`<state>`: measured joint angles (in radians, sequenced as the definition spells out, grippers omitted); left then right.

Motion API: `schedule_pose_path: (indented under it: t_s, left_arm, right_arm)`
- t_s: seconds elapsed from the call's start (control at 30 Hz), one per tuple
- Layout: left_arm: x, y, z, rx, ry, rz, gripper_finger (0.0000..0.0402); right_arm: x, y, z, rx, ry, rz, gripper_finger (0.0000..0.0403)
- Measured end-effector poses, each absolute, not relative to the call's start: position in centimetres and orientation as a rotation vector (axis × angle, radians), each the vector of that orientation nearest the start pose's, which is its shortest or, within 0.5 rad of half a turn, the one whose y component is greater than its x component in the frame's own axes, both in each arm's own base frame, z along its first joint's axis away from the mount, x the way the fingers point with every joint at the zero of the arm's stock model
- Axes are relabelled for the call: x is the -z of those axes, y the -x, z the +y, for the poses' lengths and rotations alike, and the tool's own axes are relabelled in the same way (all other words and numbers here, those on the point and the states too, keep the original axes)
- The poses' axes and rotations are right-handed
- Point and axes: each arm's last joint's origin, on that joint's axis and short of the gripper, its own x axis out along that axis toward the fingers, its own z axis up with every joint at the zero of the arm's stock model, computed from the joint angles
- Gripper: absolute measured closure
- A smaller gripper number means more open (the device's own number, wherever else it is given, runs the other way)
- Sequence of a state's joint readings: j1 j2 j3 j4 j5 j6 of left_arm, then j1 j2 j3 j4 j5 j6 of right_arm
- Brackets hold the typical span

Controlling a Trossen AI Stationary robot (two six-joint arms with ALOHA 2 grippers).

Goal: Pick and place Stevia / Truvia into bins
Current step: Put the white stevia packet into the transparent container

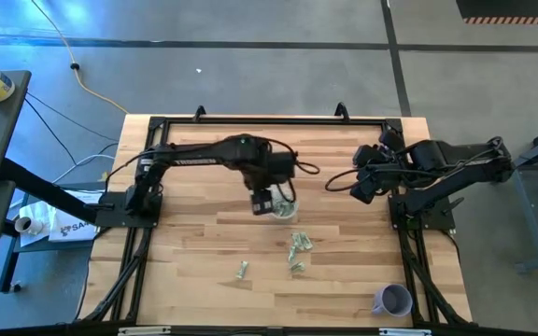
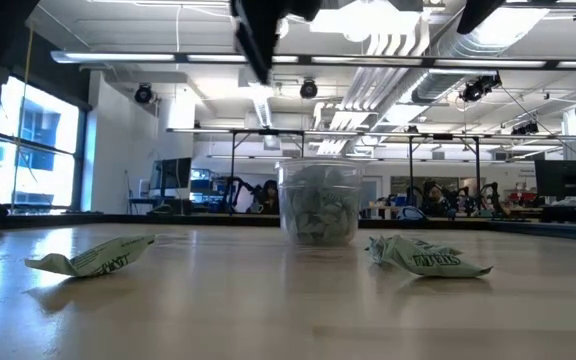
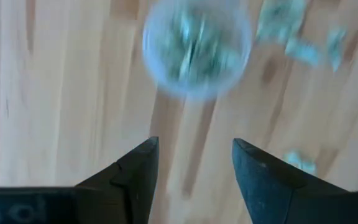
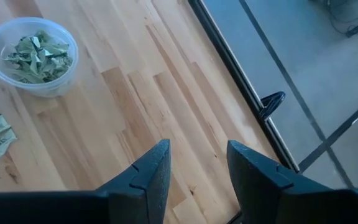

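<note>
The lone packet should go into the clear cup (image 3: 196,48), so my left gripper should grab the packet by its crumpled body (image 3: 300,162) next.
A clear plastic cup (image 1: 283,209) stands on the wooden table, filled with green-and-white sweetener packets (image 4: 36,56); it also shows in the low view (image 2: 319,203) and the left wrist view (image 3: 196,46). Loose packets lie on the table near it (image 1: 299,245) and one farther toward the near edge (image 1: 242,271); two show in the low view (image 2: 93,258) (image 2: 428,257). My left gripper (image 1: 266,202) (image 3: 194,158) hovers above the table just beside the cup, open and holding nothing. My right gripper (image 1: 362,187) (image 4: 197,162) waits open over the table's right part.
A lavender-purple cup (image 1: 393,300) stands near the table's near right corner. A black frame (image 1: 269,119) runs along the table's edges. Bare wood lies left of the loose packets.
</note>
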<state>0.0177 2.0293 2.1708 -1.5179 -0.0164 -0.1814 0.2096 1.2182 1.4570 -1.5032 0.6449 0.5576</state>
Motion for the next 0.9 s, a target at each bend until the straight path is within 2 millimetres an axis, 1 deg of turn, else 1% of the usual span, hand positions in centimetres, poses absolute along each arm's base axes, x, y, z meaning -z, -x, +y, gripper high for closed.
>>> schedule_pose_path:
  t_s: [0.07,0.13,0.2,0.27,0.33,0.4,0.47,0.53,0.6,0.7,0.77,0.9]
  left_arm:
    - [-33.8,-38.3,0.4,-0.198,0.201,1.434,0.0166]
    - [-33.4,-38.3,-0.2,-0.209,0.293,1.431,0.0171]
    - [-33.5,-37.8,-1.7,-0.179,0.339,1.433,0.0177]
    - [-33.5,-37.5,-3.7,-0.182,0.318,1.426,0.0183]
    - [-33.1,-37.0,-5.6,-0.213,0.262,1.453,0.0189]
    - [-32.6,-37.1,-7.3,-0.225,0.246,1.407,0.0194]
    - [-32.1,-36.7,-8.5,-0.266,0.246,1.401,0.0197]
    - [-31.4,-36.4,-9.2,-0.307,0.273,1.378,0.0197]
    - [-30.5,-35.8,-9.6,-0.339,0.304,1.387,0.0197]
    - [-28.8,-35.0,-10.2,-0.365,0.394,1.367,0.0195]
    - [-26.9,-34.3,-10.8,-0.381,0.476,1.404,0.0195]
    - [-23.2,-33.4,-12.1,-0.383,0.701,1.419,0.0195]
  right_arm:
    - [-38.1,-18.0,2.0,0.67,0.059,0.997,0.0253]
    - [-38.2,-18.0,2.0,0.677,0.084,0.986,0.0253]
    - [-38.2,-18.1,2.0,0.679,0.105,0.979,0.0254]
    - [-38.2,-18.2,2.0,0.676,0.118,0.976,0.0253]
    - [-38.3,-18.2,2.0,0.673,0.115,0.97,0.0251]
    - [-38.3,-18.4,1.9,0.652,0.118,0.976,0.0252]
    - [-38.3,-18.7,1.6,0.606,0.108,0.988,0.0254]
    - [-38.3,-19.0,1.2,0.549,0.086,1.002,0.0257]
    - [-38.3,-19.3,0.8,0.493,0.075,1.011,0.026]
    - [-38.4,-19.6,0.1,0.463,0.088,1.009,0.0264]
    - [-38.4,-19.6,-0.4,0.476,0.095,1.017,0.0264]
    - [-38.4,-19.5,-1.5,0.514,0.06,1.037,0.0261]
